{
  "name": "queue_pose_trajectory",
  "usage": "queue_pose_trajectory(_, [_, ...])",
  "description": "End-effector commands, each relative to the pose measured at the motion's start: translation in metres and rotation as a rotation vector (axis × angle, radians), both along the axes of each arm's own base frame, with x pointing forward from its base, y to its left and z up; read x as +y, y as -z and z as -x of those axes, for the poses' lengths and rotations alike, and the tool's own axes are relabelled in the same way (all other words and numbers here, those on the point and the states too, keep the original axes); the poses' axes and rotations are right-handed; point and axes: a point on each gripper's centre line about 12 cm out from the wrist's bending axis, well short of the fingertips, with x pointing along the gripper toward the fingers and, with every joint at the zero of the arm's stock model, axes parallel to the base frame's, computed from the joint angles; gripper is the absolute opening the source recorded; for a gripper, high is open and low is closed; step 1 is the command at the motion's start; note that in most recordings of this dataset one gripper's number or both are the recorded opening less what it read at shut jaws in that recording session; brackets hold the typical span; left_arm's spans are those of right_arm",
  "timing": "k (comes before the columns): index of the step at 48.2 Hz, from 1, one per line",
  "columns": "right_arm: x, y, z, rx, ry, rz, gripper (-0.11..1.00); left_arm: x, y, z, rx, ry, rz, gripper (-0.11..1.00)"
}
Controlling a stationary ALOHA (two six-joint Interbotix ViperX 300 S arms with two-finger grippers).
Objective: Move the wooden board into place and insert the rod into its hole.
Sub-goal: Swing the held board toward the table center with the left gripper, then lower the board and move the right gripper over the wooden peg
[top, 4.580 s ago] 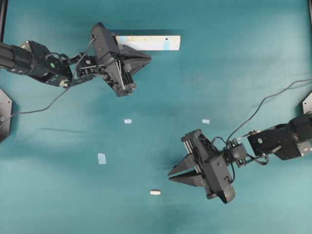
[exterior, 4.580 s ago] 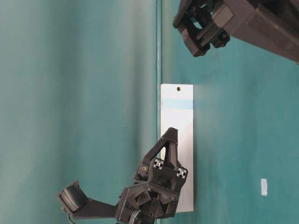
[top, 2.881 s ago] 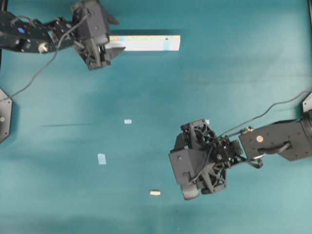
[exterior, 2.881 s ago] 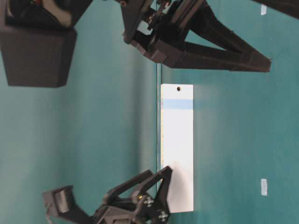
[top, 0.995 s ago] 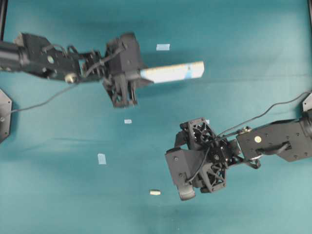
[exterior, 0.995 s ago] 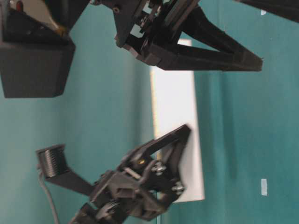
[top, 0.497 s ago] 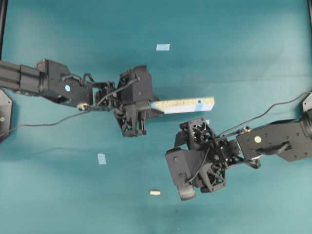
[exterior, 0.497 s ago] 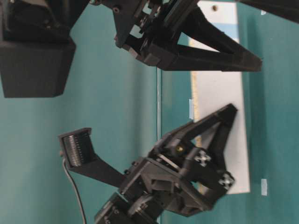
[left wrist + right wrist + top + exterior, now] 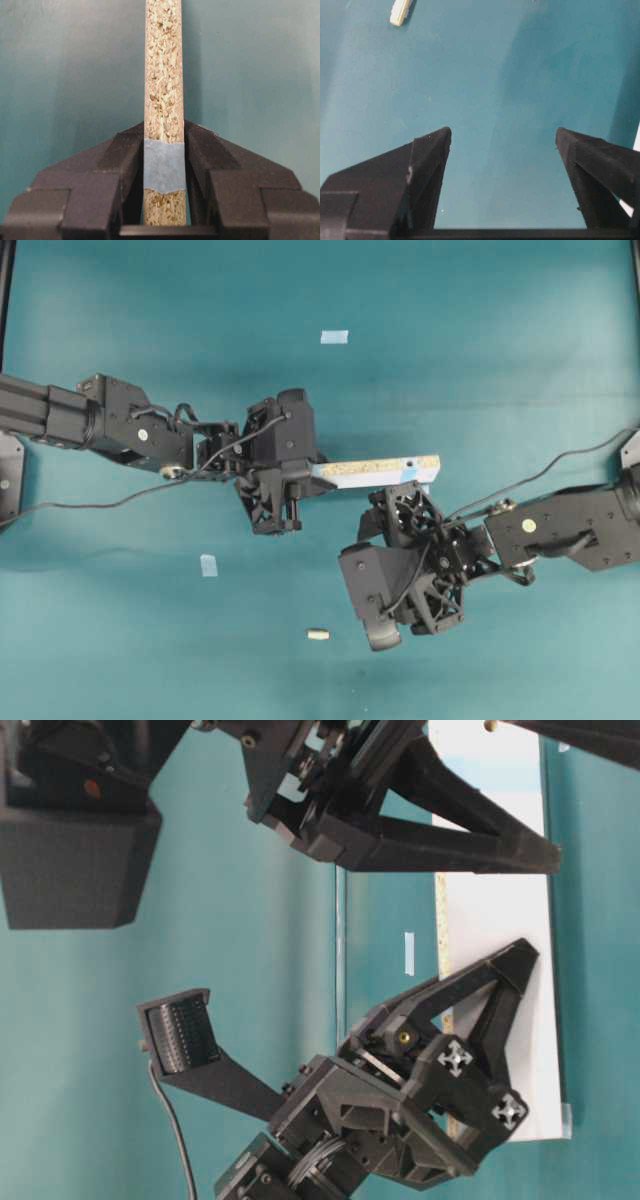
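The board's lower edge [image 9: 375, 486] is still just above the tabletop beside the blue tape mark, so the robot's left gripper should lower the board next, before releasing it.
My left gripper [image 9: 312, 472] is shut on the wooden board [image 9: 375, 472] and holds it on edge above the table's middle. The speckled edge faces up, and the hole [image 9: 409, 464] is near the blue-taped free end. In the left wrist view the jaws [image 9: 164, 132] clamp both faces of the board [image 9: 163, 75] at a blue tape patch [image 9: 164, 165]. The table-level view shows the whitish face [image 9: 500, 940]. My right gripper [image 9: 398, 565] is open and empty, tilted down beside the board's free end. The rod [image 9: 318, 634] lies on the table and also shows in the right wrist view [image 9: 400, 12].
Pale-blue tape squares lie on the teal table at the back [image 9: 334, 337] and front left [image 9: 208, 565]. The right arm's cable [image 9: 560, 455] loops at the right. The board's free end passes just above the right gripper's body.
The left gripper took the board from the table's far edge, lifted it, kept it on edge and carried it toward the middle. The right gripper has tilted down and then stayed still.
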Motion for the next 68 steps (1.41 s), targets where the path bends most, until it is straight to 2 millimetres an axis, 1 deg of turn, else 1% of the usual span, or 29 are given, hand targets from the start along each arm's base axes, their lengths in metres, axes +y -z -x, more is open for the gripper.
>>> queue_pose_trajectory(1, [0.0017, -0.0139, -0.0036, -0.042, -0.004, -0.01, 0.9, -0.0005, -0.0134, -0.0062, -0.045, -0.014, 0.018, 0.21])
queue_pose_trajectory(21, [0.0015, -0.0135, -0.0032, -0.04, -0.005, -0.008, 0.9, -0.0018, -0.0141, -0.0071, -0.046, -0.006, 0.013, 0.21])
queue_pose_trajectory(37, [0.0016, -0.0128, -0.0033, -0.039, -0.005, -0.008, 0.9, -0.0045, -0.0145, -0.0031, -0.041, 0.025, -0.018, 0.22])
queue_pose_trajectory(39, [0.0016, -0.0122, -0.0033, -0.038, -0.005, -0.008, 0.9, -0.0052, -0.0157, -0.0031, -0.044, 0.036, -0.03, 0.27])
queue_pose_trajectory(41, [0.0016, -0.0122, -0.0033, -0.038, -0.005, -0.008, 0.9, -0.0058, -0.0166, -0.0027, -0.045, 0.044, -0.039, 0.36])
queue_pose_trajectory(42, [0.0016, -0.0122, -0.0033, -0.038, -0.005, -0.008, 0.9, -0.0064, -0.0161, -0.0023, -0.044, 0.05, -0.045, 0.38])
queue_pose_trajectory(48, [0.0016, -0.0122, -0.0033, -0.038, -0.005, -0.008, 0.9, -0.0064, -0.017, -0.0014, -0.043, 0.071, -0.072, 0.35])
queue_pose_trajectory(62, [0.001, -0.0122, -0.0035, -0.038, -0.004, -0.008, 0.9, -0.0064, -0.0176, -0.0014, -0.044, 0.079, -0.083, 0.35])
queue_pose_trajectory(68, [0.0018, -0.0161, -0.0062, -0.042, 0.005, -0.016, 0.9, -0.0065, -0.0202, 0.0007, -0.04, 0.078, -0.08, 0.44])
